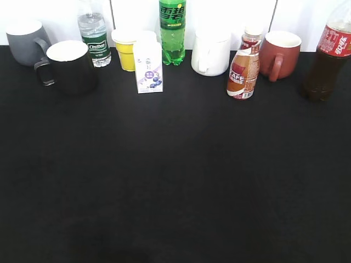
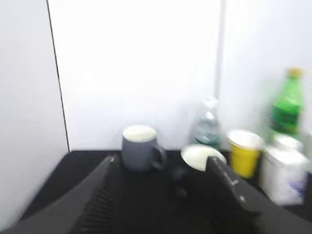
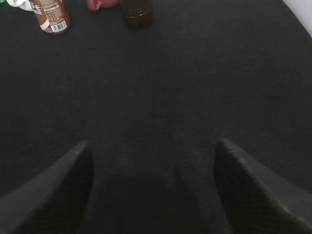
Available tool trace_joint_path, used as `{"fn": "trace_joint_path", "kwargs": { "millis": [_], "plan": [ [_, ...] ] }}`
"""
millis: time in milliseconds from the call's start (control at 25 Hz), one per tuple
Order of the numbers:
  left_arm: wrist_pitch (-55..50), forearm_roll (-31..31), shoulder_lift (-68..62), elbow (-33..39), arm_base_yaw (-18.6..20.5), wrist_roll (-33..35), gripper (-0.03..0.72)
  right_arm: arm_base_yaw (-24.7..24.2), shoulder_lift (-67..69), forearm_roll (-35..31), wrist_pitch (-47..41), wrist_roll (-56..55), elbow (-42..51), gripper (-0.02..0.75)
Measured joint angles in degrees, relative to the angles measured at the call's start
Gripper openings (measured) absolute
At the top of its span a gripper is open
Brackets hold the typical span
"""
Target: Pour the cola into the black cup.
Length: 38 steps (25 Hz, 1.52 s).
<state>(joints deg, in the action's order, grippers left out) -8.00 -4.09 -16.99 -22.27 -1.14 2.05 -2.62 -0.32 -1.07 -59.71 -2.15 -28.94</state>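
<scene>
My left gripper will next grab the black cup by its handle (image 1: 44,73), which sticks out, because the grey mug and water bottle crowd the cup's back.
The cola (image 1: 328,57) stands at the far right of the back row, its dark base also showing at the top of the right wrist view (image 3: 137,13). The black cup (image 1: 70,66) with a white inside stands at the back left, handle to the left; in the left wrist view (image 2: 197,158) its white inside shows beyond the jaws. My left gripper (image 2: 161,168) is open and empty, some way short of the cup. My right gripper (image 3: 152,151) is open and empty over bare black cloth, well short of the cola. Neither gripper shows in the exterior view.
Along the back stand a grey mug (image 1: 26,41), a water bottle (image 1: 94,38), a yellow cup (image 1: 125,48), a white carton (image 1: 148,68), a green soda bottle (image 1: 173,30), a white mug (image 1: 211,52), a coffee bottle (image 1: 244,66) and a reddish-brown mug (image 1: 279,53).
</scene>
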Motion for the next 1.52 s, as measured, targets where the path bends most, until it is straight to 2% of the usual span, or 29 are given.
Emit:
{"fn": "trace_joint_path", "kwargs": {
  "millis": [160, 280, 360, 480, 680, 920, 960, 1040, 1080, 1120, 1240, 1360, 1520],
  "plan": [
    [25.5, -0.2, -26.8, 2.1, 0.0, 0.0, 0.419, 0.0, 0.0, 0.0, 0.0, 0.0, 0.0, 0.584],
    [44.7, 5.9, -49.1, 2.1, 0.0, 0.0, 0.419, 0.0, 0.0, 0.0, 0.0, 0.0, 0.0, 0.584],
    [54.0, 6.6, -62.9, 2.1, 0.0, 0.0, 0.419, 0.0, 0.0, 0.0, 0.0, 0.0, 0.0, 0.584],
    [62.1, 9.2, -78.0, -1.6, -0.1, -0.9, 0.451, 0.0, 0.0, 0.0, 0.0, 0.0, 0.0, 0.584],
    [65.8, 9.8, -93.8, -13.0, -0.2, -1.5, 0.461, 0.0, 0.0, 0.0, 0.0, 0.0, 0.0, 0.584],
    [65.8, 9.9, -102.0, -25.3, -0.2, -6.8, 0.441, 0.0, 0.0, 0.0, 0.0, 0.0, 0.0, 0.584],
    [65.6, 10.0, -103.0, -27.2, -0.2, -6.9, 0.398, 0.0, 0.0, 0.0, 0.0, 0.0, 0.0, 0.584],
    [65.6, 10.3, -105.2, -29.7, -0.2, -7.0, 0.223, 0.0, 0.0, 0.0, 0.0, 0.0, 0.0, 0.584],
    [66.0, 10.7, -105.5, -30.1, -0.3, -7.1, 0.106, 0.0, 0.0, 0.0, 0.0, 0.0, 0.0, 0.584],
    [66.4, 10.6, -105.6, -30.1, -0.3, -7.1, 0.060, 0.0, 0.0, 0.0, 0.0, 0.0, 0.0, 0.584],
    [67.3, 10.6, -105.6, -29.7, -0.3, -7.1, 0.057, 0.0, 0.0, 0.0, 0.0, 0.0, 0.0, 0.584],
    [66.8, 10.5, -99.1, -23.5, -0.3, -6.6, 0.041, 0.0, 0.0, -0.5, 2.1, 0.0, -0.7, 0.584],
    [67.2, 10.5, -84.7, -14.6, -0.3, -6.6, 0.041, 0.0, 8.4, -0.6, 26.0, 0.0, 1.7, 0.584]
  ]
}}
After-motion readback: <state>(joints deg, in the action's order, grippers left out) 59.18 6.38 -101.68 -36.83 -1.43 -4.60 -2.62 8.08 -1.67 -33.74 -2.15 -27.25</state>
